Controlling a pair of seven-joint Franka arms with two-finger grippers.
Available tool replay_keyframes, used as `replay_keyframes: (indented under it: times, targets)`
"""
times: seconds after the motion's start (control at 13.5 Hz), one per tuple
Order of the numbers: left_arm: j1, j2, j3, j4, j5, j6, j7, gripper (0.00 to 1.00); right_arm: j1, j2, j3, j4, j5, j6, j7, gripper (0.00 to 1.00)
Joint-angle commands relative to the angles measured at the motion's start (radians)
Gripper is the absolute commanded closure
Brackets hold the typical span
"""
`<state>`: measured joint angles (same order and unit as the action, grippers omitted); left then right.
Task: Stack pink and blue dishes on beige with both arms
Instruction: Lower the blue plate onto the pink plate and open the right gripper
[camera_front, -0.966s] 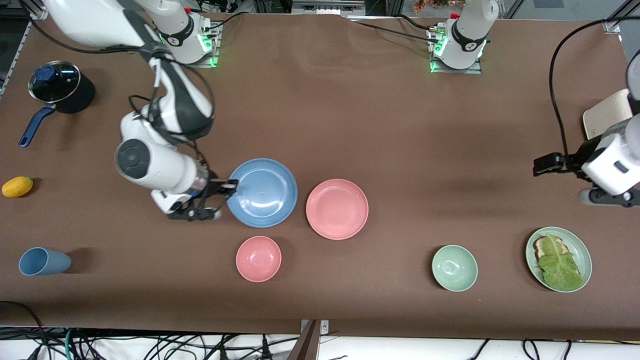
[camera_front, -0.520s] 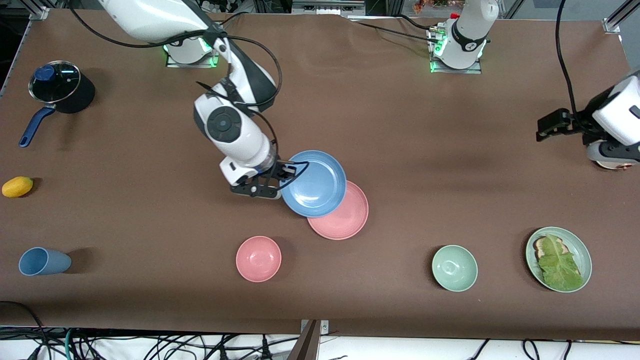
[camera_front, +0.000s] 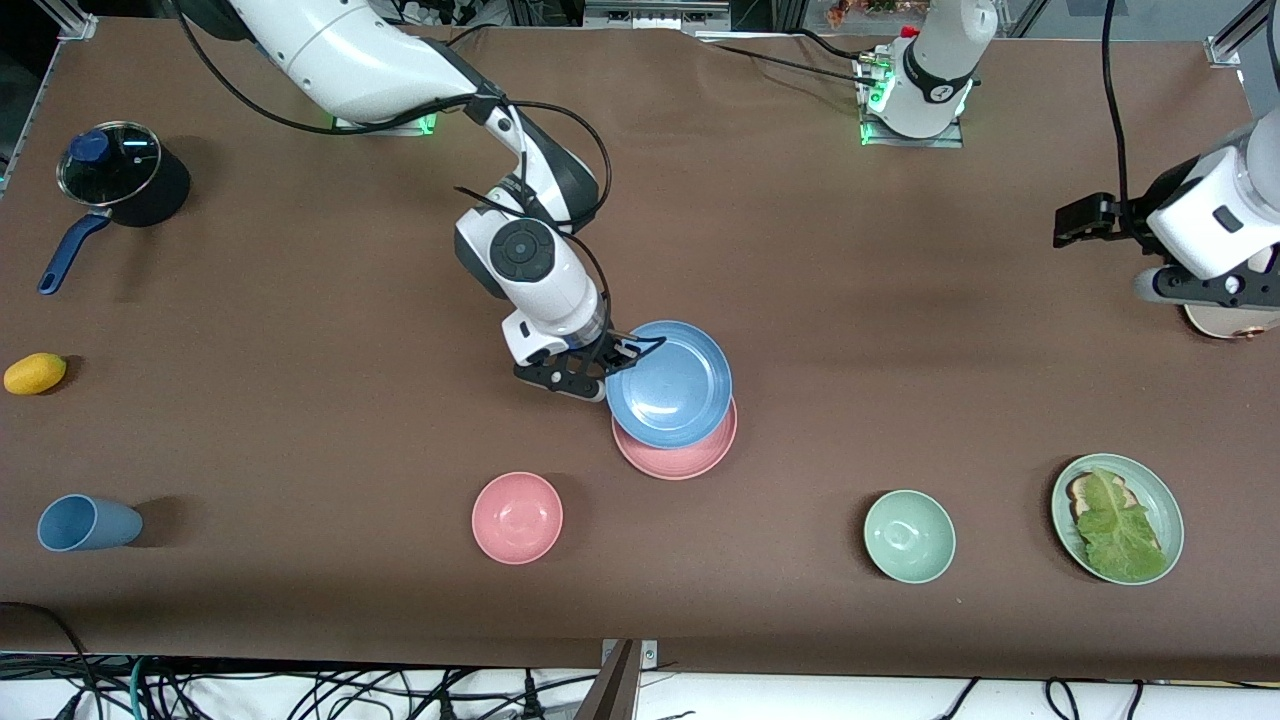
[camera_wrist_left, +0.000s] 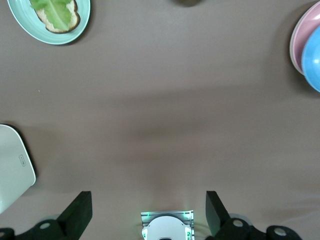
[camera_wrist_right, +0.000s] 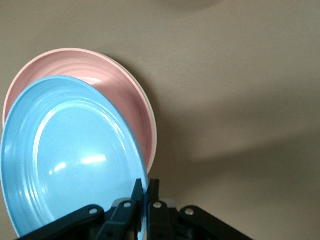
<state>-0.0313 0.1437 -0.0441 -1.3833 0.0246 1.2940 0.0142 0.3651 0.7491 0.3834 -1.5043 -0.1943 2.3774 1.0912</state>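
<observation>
A crescent of the pink plate is exposed, so my right gripper now stays closed on the tilted blue plate. It should first move about 4 cm across, toward that exposed crescent, and lower about 1 cm, then let go of the blue plate on the pink plate's centre.
My right gripper (camera_front: 617, 360) (camera_wrist_right: 145, 187) is shut on the rim of the sky-blue plate (camera_front: 668, 385) (camera_wrist_right: 70, 160). It holds the plate tilted in the air over the salmon-pink plate (camera_front: 680, 460) (camera_wrist_right: 125, 95), covering most of it. The pink plate lies flat in the middle of the table. A thin pale edge (camera_wrist_right: 152, 125) peeks from under its rim; I cannot tell whether that is the beige plate. My left gripper (camera_front: 1075, 222) (camera_wrist_left: 148, 212) hangs open and holds nothing, above bare table at the left arm's end. Both plates show at the edge of the left wrist view.
Near the front edge stand a blue cup (camera_front: 85, 523), a pink bowl (camera_front: 517, 517), a green bowl (camera_front: 909, 536) and a green plate with lettuce (camera_front: 1117, 518) (camera_wrist_left: 50, 20). A lidded pot (camera_front: 112, 168) and a yellow fruit (camera_front: 35, 373) sit at the right arm's end. A pale rounded-corner slab (camera_wrist_left: 12, 170) lies by the left gripper.
The right arm lowered the blue plate, already held in the air beside the pink plate, and carried it over the pink plate. The left gripper rose and shifted slightly, still open.
</observation>
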Motion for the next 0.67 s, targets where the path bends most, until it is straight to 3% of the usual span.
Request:
replay_keyframes:
  times: [0.0, 0.3, 0.59]
  targets:
    - [-0.025, -0.081, 0.015, -0.045, -0.006, -0.004, 0.015, 0.0, 0.02, 0.036, -0.012, 0.084, -0.022, -0.006, 0.027, 1.0]
    - [-0.002, -0.088, 0.015, -0.102, -0.034, 0.016, 0.015, 0.0, 0.02, 0.108, -0.027, 0.179, -0.025, -0.006, 0.026, 1.0]
    - [0.056, -0.105, 0.015, -0.161, -0.112, 0.065, 0.019, 0.0, 0.026, 0.122, -0.028, 0.187, -0.025, -0.003, 0.027, 1.0]
